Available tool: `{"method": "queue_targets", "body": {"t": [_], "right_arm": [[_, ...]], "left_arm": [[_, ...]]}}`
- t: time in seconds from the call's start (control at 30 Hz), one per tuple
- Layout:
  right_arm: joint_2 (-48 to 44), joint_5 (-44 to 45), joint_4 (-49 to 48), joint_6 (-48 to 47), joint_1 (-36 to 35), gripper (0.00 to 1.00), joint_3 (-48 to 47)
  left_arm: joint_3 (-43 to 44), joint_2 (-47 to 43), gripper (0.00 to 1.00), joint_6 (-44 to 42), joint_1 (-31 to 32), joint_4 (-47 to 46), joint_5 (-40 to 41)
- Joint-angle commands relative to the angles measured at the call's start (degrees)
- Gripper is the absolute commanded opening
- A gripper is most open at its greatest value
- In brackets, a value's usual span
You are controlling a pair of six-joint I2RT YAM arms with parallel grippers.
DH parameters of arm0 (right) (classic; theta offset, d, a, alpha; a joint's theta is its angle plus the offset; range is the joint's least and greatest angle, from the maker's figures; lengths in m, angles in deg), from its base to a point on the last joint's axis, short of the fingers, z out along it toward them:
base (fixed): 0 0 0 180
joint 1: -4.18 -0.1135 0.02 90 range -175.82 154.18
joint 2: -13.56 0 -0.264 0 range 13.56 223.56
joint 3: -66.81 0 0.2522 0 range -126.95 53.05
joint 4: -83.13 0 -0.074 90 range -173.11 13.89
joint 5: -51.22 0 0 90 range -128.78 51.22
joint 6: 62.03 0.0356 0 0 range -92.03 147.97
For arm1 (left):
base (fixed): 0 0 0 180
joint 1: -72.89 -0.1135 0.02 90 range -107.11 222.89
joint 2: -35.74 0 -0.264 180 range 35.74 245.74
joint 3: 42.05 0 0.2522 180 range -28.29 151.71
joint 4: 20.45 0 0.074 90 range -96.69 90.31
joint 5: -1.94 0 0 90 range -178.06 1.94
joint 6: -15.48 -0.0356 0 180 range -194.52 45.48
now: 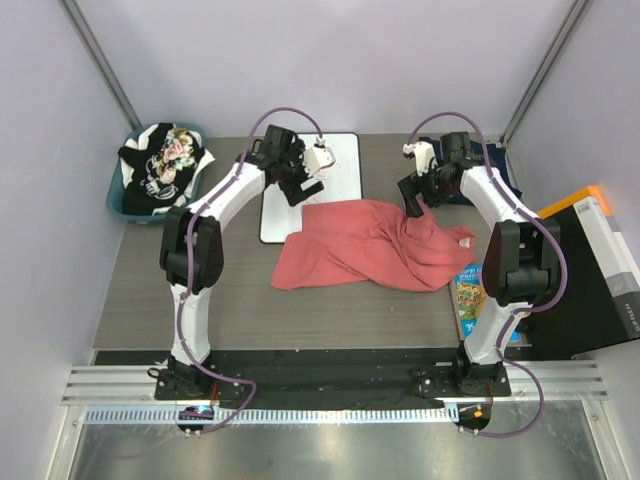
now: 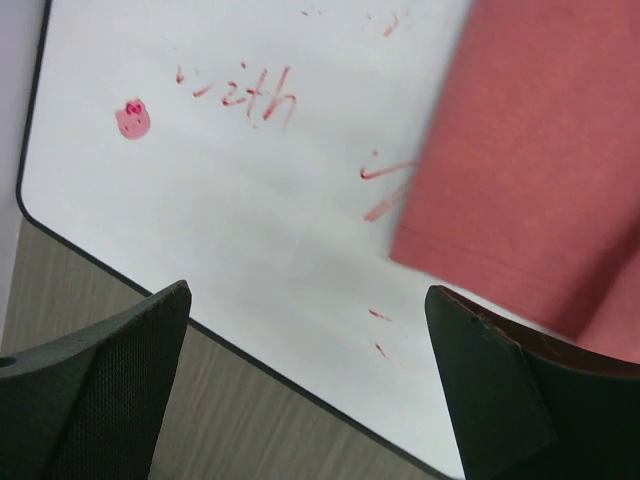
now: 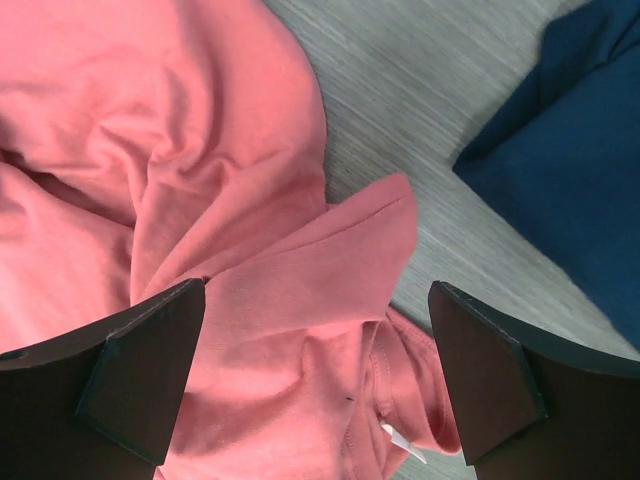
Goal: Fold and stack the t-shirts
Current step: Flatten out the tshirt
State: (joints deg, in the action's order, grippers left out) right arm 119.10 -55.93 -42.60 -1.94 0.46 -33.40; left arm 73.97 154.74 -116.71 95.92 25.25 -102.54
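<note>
The right gripper grabs the raised flap of the salmon t-shirt (image 1: 375,243) nearest the navy t-shirt (image 1: 426,211) next, to spread the salmon one flat for folding.
A salmon t-shirt (image 1: 375,243) lies crumpled on the table's middle, its far left edge over the white board (image 1: 300,215). My left gripper (image 1: 306,186) is open and empty above the board, the shirt's hem (image 2: 520,150) at its right finger. My right gripper (image 1: 413,203) is open and empty above the shirt's collar area (image 3: 300,330). A dark navy t-shirt (image 3: 575,150) lies on the table at the far right (image 1: 462,190). Black, white and floral shirts (image 1: 165,165) lie piled in a bin at the far left.
The white board with black rim (image 2: 200,200) bears red scribbles and a pink sticker (image 2: 132,118). A teal bin (image 1: 118,195) holds the shirt pile. Boxes (image 1: 600,260) and a colourful book (image 1: 468,290) sit at the table's right edge.
</note>
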Motion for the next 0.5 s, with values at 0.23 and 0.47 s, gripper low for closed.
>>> {"method": "queue_targets", "body": {"t": [0.23, 0.47], "right_arm": [[-0.8, 1.8, -0.9, 2.3, 1.4, 1.00, 2.8], [1.6, 0.8, 2.1, 2.1, 3.0, 1.00, 1.1]], "left_arm": [[11.0, 12.7, 1.00, -6.8, 2.9, 4.0, -1.2], [13.7, 15.4, 1.00, -8.7, 2.9, 8.1, -2.3]]}}
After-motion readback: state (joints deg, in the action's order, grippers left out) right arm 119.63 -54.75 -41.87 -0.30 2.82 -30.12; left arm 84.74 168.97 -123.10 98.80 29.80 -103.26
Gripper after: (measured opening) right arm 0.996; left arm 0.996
